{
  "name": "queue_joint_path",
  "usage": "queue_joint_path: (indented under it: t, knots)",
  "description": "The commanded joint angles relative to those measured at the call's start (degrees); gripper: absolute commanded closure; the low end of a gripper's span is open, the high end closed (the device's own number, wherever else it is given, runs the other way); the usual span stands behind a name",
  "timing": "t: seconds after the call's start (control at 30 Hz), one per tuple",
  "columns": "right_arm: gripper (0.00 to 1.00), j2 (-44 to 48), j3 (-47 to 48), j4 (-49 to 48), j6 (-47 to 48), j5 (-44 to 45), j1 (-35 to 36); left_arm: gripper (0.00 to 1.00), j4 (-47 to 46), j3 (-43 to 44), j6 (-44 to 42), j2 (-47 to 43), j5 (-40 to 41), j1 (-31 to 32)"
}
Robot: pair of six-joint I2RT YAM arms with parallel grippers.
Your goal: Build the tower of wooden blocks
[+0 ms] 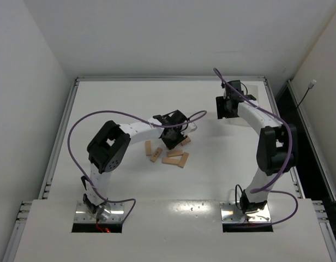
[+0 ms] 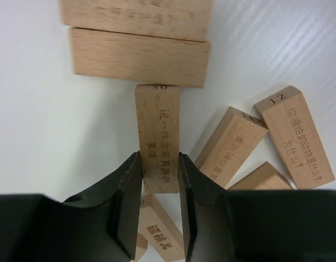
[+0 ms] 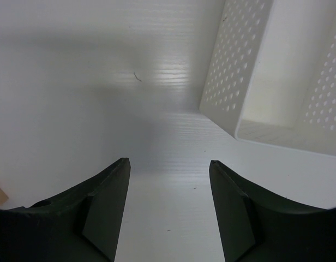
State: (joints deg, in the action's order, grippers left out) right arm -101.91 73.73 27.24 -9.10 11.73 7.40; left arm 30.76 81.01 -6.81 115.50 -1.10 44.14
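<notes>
My left gripper holds my wood block and should keep holding it, because other blocks are close at both its ends and my block would fall among them if I opened now. I should move the block about 12 cm outward and about 3 cm to the left first, then let go.
My left gripper [image 2: 159,159] is shut on one wood block [image 2: 157,125], gripping its near end by the long sides. The block's far end reaches two more blocks [image 2: 138,57] that lie crosswise next to each other. I cannot tell whether these two form the tower's base. Several loose wood blocks [image 2: 231,144] lie to the right, and one more [image 2: 157,224] sits under the jaws. From above, the left gripper [image 1: 172,134] hangs over the scattered blocks [image 1: 171,160] at the table's middle. My right gripper [image 3: 169,164] is open and holds nothing.
A white perforated tray [image 3: 266,71] stands just ahead and to the right of the right gripper [image 1: 227,106], at the table's far right. Purple cables loop off both arms. White walls border the table at the back and on both sides.
</notes>
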Motion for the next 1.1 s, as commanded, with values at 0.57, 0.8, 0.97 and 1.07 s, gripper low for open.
queue_joint_path:
  t: [0.57, 0.8, 0.97, 1.07]
  knots:
    - [0.43, 3.03, -1.05, -1.40, -3.73, -6.18, -0.02, 1.00, 5.88, 16.28, 33.26, 4.62, 9.37, -9.86]
    - [0.38, 1.37, 0.79, -0.79, -3.73, -8.39, -0.02, 1.00, 7.21, 18.13, 38.35, 7.98, 10.50, -11.09]
    - [0.27, 0.83, 1.41, -0.26, -4.26, -6.45, -0.02, 1.00, 7.21, 18.74, 39.50, 9.82, 11.57, -11.09]
    - [0.22, 0.31, 1.41, -0.26, -4.26, -6.45, -0.02, 1.00, 7.21, 19.36, 40.03, 10.88, 11.56, -11.09]
